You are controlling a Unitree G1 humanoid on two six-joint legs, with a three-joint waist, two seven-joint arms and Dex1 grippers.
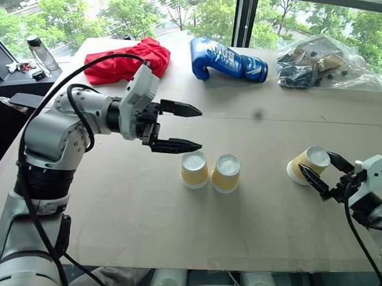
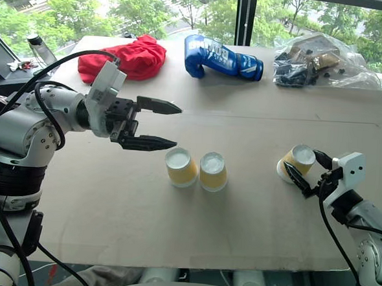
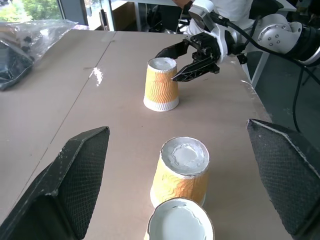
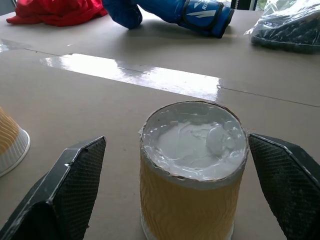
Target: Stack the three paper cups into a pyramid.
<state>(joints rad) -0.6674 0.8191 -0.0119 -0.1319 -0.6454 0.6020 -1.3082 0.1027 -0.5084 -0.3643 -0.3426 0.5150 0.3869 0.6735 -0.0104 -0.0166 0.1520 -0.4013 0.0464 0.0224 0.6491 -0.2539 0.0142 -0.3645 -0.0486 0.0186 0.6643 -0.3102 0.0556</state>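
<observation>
My right gripper's fingers are down on either side of the paper cup's side point(image 1: 304, 164) point(image 4: 190, 207), so it needs to close on the paper cup now.
Two paper cups point(image 1: 195, 169) point(image 1: 226, 173) stand upside down side by side in the middle of the table. My left gripper point(image 1: 201, 127) hovers open just left of and above them, pointing right, with nothing between its fingers. The third paper cup point(image 1: 308, 164) stands upside down alone at the right. My right gripper point(image 4: 176, 141) is open around it, one finger point(image 4: 70, 185) on each side with a gap to the cup's wall. In the left wrist view this cup point(image 3: 161, 85) sits beyond the pair, with the right gripper point(image 3: 167, 66) at its top.
Along the table's far side lie a red cloth point(image 1: 128, 60), a blue boxing glove point(image 1: 225, 59) and a clear plastic bag of dark parts point(image 1: 325, 64). A water bottle point(image 1: 42, 53) stands off the far left corner. The table's front edge point(image 1: 190, 267) is near.
</observation>
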